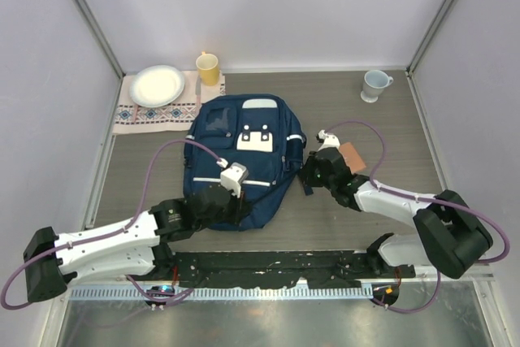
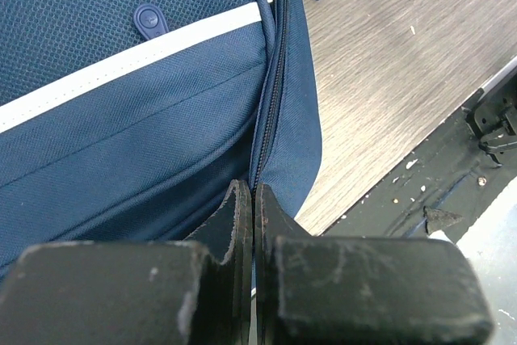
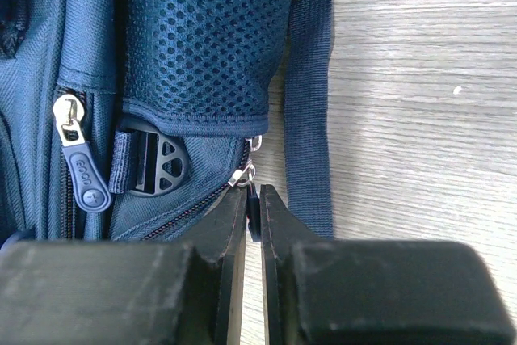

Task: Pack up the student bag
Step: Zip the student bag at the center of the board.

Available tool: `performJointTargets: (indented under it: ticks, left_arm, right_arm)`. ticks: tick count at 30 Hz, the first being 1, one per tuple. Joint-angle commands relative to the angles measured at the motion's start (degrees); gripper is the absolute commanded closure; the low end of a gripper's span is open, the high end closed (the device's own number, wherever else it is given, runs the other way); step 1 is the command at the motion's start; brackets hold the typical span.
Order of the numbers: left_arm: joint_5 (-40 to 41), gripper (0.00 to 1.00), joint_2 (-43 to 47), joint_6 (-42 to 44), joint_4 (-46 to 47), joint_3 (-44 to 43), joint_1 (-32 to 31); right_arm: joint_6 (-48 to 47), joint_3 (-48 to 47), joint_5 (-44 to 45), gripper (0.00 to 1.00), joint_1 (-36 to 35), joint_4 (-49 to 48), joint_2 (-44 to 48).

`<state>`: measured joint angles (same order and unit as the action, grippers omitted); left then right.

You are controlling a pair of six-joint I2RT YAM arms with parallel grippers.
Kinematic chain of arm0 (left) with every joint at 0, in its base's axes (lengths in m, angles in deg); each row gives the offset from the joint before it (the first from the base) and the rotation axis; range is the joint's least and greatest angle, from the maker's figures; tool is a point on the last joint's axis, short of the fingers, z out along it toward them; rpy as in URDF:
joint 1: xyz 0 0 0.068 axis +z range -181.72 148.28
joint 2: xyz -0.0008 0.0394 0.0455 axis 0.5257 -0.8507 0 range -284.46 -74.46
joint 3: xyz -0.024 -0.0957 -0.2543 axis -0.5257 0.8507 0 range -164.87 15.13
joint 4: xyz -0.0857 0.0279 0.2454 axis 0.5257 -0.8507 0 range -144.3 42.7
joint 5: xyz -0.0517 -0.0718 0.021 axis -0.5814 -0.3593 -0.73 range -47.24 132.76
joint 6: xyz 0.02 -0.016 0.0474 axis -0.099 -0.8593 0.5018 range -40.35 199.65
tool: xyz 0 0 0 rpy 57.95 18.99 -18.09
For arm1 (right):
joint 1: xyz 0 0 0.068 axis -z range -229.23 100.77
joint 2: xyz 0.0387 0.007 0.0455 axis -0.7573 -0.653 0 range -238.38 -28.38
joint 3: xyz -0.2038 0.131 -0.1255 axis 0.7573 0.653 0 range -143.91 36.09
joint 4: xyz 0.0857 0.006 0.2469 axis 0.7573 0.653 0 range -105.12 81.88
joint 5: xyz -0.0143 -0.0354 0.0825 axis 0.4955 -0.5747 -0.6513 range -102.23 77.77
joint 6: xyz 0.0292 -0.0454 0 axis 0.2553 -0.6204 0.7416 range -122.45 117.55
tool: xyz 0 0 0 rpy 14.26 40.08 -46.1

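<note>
The zipper pull hangs from its slider and would stay at the bag's side below the mesh pocket, so my right gripper should open its fingers.
The student bag [image 1: 244, 152] lies flat mid-table, navy with white stripes and a white buckled flap. My left gripper [image 1: 225, 199] is at its near edge. In the left wrist view its jaws [image 2: 254, 193] are shut, and the bag's zipper seam [image 2: 271, 94] runs straight in between the tips. My right gripper [image 1: 313, 173] is at the bag's right side. There its jaws [image 3: 254, 198] are shut on a dark zipper pull [image 3: 254, 206] that hangs from a silver slider [image 3: 245, 175], below the mesh side pocket [image 3: 202, 38].
A white plate [image 1: 157, 85] sits on a patterned mat [image 1: 142, 116] at the back left, beside a yellow cup [image 1: 208, 68]. A pale mug [image 1: 374, 84] stands back right. A loose strap [image 3: 307, 119] lies beside the right jaws. A dark rail [image 2: 452, 175] borders the table's near edge.
</note>
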<state>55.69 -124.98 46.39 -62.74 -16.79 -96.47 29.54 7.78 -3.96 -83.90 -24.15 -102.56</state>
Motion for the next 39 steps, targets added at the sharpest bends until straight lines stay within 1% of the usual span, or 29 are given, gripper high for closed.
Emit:
performJointTargets:
  ticks: [1, 5, 8, 9, 10, 11, 12, 13, 14, 15, 17, 21, 22, 24, 25, 27, 28, 29, 31, 32, 34, 36, 37, 39]
  left_arm:
    - [2.80, 1.00, 2.80, 0.38, -4.24, 0.28, 0.06]
    - [0.79, 1.00, 1.40, 0.74, -2.85, 0.28, 0.06]
    - [-1.32, 1.00, -0.45, 0.73, -1.26, 0.37, 0.06]
    - [-1.50, 0.98, -1.15, 0.65, -1.08, 0.20, 0.06]
    - [-1.59, 0.89, -2.46, 0.56, -0.65, -0.24, 0.06]
    - [-1.85, 0.65, -2.82, 0.56, -0.64, -0.68, 0.06]
    - [-2.20, 0.53, -3.09, 0.47, -0.56, -0.95, 0.06]
    - [-2.21, 0.42, -3.18, 0.47, 0.05, -1.38, 0.06]
    - [-2.12, 0.27, -3.00, 0.47, 0.50, -1.48, 0.06]
    - [-1.33, 0.22, -2.66, 0.47, 0.76, -1.48, 0.06]
    - [-0.02, 0.16, -2.30, 0.56, 0.24, -2.53, 0.06]
    - [5.08, 0.12, -2.04, 1.00, -3.10, -5.34, 0.06]
    - [9.09, 0.12, -2.04, 0.04, -4.84, -6.56, 0.06]
    - [14.03, 0.07, -1.95, -2.07, -9.58, -8.06, 0.06]
    - [19.01, 0.05, -2.04, -2.95, -11.26, -9.29, 0.06]
    - [24.66, 0.01, -1.60, -7.86, -15.30, -10.26, 0.06]
    - [27.04, 0.01, -0.99, -9.88, -18.89, -10.79, 0.15]
    - [30.28, 0.00, -0.55, -12.51, -20.23, -10.88, 0.41]
    - [31.98, 0.00, 0.77, -15.86, -24.08, -10.62, 1.64]
    - [31.81, 0.00, 0.95, -18.49, -25.15, -10.44, 2.43]
    - [30.50, 0.00, 1.65, -20.61, -27.62, -9.74, 5.33]
    - [28.91, 0.00, 2.01, -23.16, -28.85, -9.13, 7.26]
    - [28.73, 0.00, 2.35, -24.04, -29.12, -8.51, 7.44]
    - [28.99, 0.00, 2.80, -27.10, -30.86, -8.07, 7.45]
  right_arm:
    - [-1.67, -1.48, 8.51, 0.99, 4.44, -3.53, -1.85]
    - [-1.66, -1.66, 9.31, 0.99, 5.40, -2.13, -2.38]
    - [-1.31, -0.96, 6.68, 0.99, 5.67, -1.77, -0.63]
    - [-1.31, -0.52, 5.80, 0.93, 5.67, -1.86, 0.77]
    - [-1.05, -0.08, 5.09, 0.87, 5.67, -1.77, 1.57]
    - [-0.62, 0.45, 5.61, 0.79, 5.67, -0.38, 2.27]
    - [-0.35, 0.54, 6.14, 0.65, 5.67, 0.76, 2.97]
    - [-0.17, 0.54, 6.66, 0.59, 5.67, 1.73, 4.63]
    - [0.09, 0.63, 6.49, 0.54, 5.67, 3.31, 5.43]
    - [0.44, 0.63, 6.23, 0.46, 5.67, 4.02, 6.57]
    - [1.67, 0.02, 5.36, 0.43, 5.76, 6.30, 9.04]
    - [5.00, -0.51, 2.46, 0.41, 5.67, 7.98, 12.47]
    - [5.54, -0.69, 1.49, 0.41, 5.67, 7.90, 12.82]
    - [6.15, -1.30, -1.75, 0.41, 5.59, 7.90, 12.65]
    - [6.33, -2.17, -2.90, 0.41, 5.67, 7.98, 12.39]
    - [6.42, -3.41, -4.22, 0.41, 5.67, 8.69, 10.73]
    - [6.33, -4.54, -4.32, 0.41, 5.67, 8.69, 10.11]
    - [6.42, -5.16, -4.23, 0.40, 5.67, 8.69, 9.32]
    - [5.72, -7.53, -3.27, 0.37, 5.67, 8.69, 6.77]
    - [5.54, -8.50, -2.74, 0.36, 5.67, 10.34, 5.89]
    - [4.67, -11.91, -1.60, 0.30, 5.76, 10.53, 2.73]
    - [3.88, -14.56, -1.77, 0.28, 6.29, 10.71, -0.08]
    - [3.61, -17.53, -2.81, 0.28, 6.64, 10.88, -2.53]
    - [1.86, -20.28, -2.91, 0.26, 7.25, 10.97, -5.27]
